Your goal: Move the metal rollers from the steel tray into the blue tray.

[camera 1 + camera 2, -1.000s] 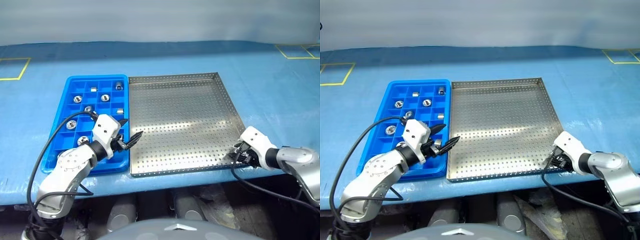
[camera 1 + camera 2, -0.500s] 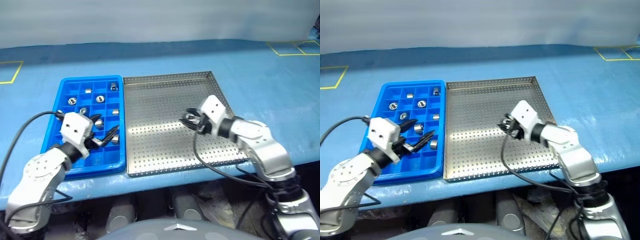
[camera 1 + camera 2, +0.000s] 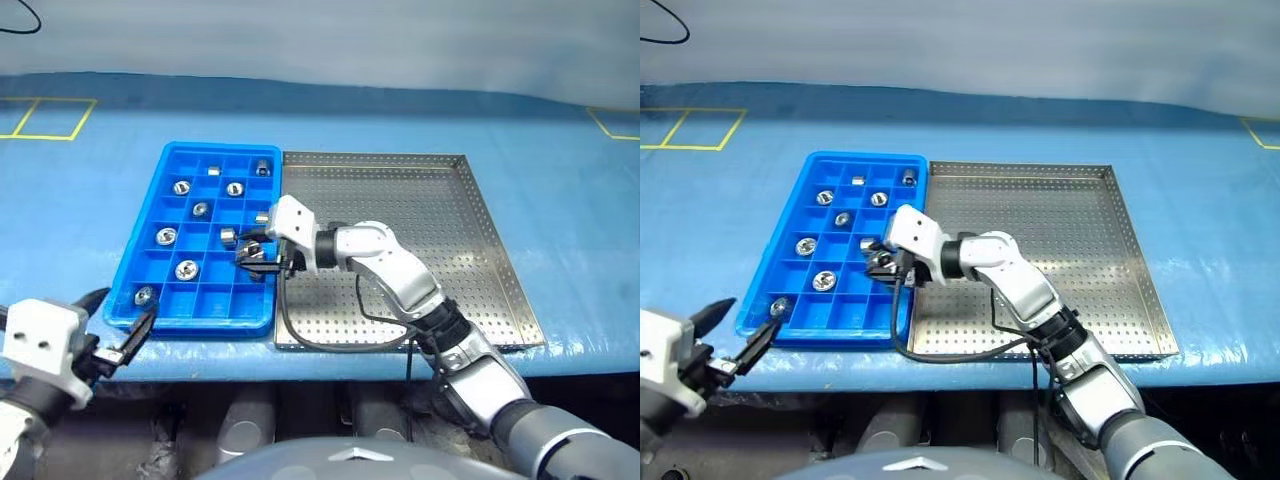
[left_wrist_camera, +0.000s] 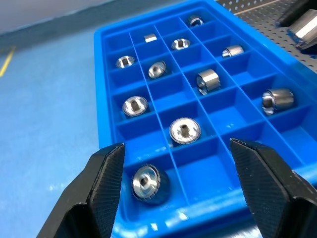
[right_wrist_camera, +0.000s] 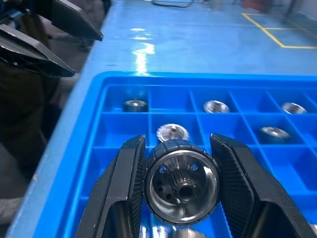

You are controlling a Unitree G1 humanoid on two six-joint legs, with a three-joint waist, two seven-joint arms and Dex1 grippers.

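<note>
The roller [image 5: 181,186] is above the blue tray's sections; my right gripper must lower it before releasing.
The blue tray [image 3: 150,262] lies left of the steel tray [image 3: 420,200], their rims touching. Several metal rollers sit in separate compartments of the blue tray, such as one roller [image 3: 185,269] near the front. My right gripper [image 3: 252,257] reaches across from the steel tray and hovers over the blue tray's right column, shut on a metal roller [image 5: 181,182] whose hollow end faces the wrist camera. My left gripper [image 3: 740,322] is open and holds nothing. It hangs off the front left corner of the blue tray, beyond the table's edge.
The blue table cover [image 3: 560,180] carries yellow tape squares at the far left [image 3: 45,118] and far right. My right arm's black cable [image 3: 330,342] loops over the steel tray's front rim. The table's front edge runs just below both trays.
My right gripper has swung left from the middle of the steel tray to the blue tray, still shut on the roller. My left gripper has drawn back off the blue tray. The camera has shifted.
</note>
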